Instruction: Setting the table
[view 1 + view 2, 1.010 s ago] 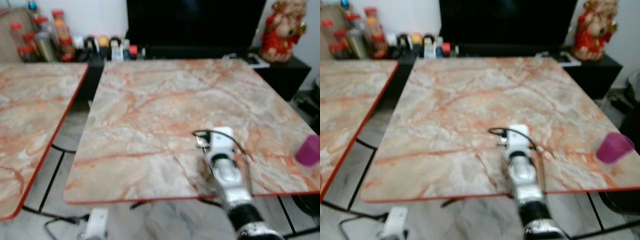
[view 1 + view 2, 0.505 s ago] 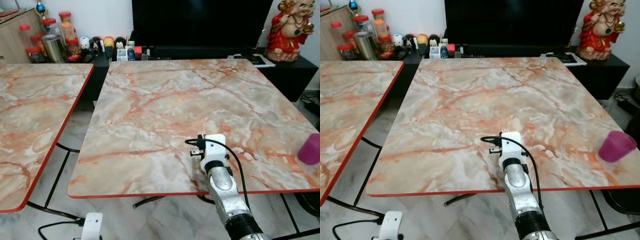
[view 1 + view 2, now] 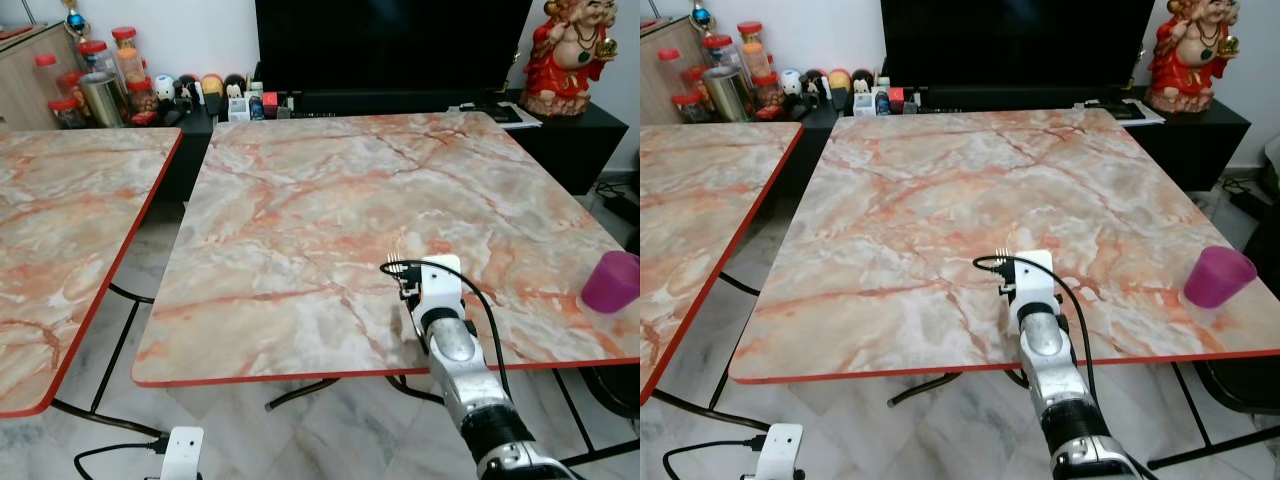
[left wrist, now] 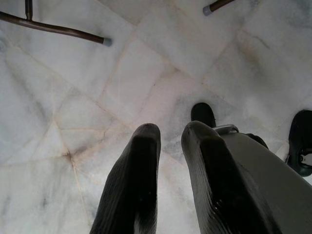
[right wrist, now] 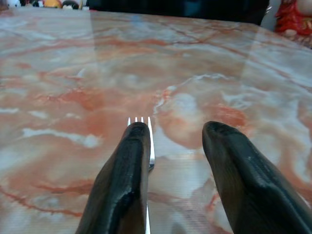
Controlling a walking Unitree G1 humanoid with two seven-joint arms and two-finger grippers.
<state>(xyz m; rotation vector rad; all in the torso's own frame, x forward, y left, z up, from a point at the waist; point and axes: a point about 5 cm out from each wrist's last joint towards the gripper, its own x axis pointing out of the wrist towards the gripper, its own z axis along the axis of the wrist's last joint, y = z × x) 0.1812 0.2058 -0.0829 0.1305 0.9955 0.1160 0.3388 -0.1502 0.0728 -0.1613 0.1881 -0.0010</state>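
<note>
I should grip the silver fork (image 5: 142,119) by its narrow neck behind the tines with my right gripper next, because the tines stick out at the far end of the fork.
My right gripper (image 5: 175,127) is held out low over the marble table (image 3: 300,190), near its front edge, and is open with a wide gap between its fingers. A silver fork (image 5: 142,119) lies along the inner side of one finger, its tines pointing toward the far side of the table. From the head, the tines (image 3: 393,263) poke out just past the white wrist housing (image 3: 437,285). A purple cup (image 3: 610,281) stands upright near the table's right front corner. My left gripper (image 4: 170,132) hangs idle above the floor with its fingers close together.
A second marble table (image 3: 70,220) stands to the left across a floor gap. A black TV cabinet (image 3: 390,100) runs behind, with jars (image 3: 95,85), small figurines and a red statue (image 3: 570,55) on it. The white housing (image 3: 180,450) and cable of my left wrist are above the tiles.
The head view has steadied from blur and shifted a little. My right arm stays over the same spot near the table's front edge, the fork still by its finger.
</note>
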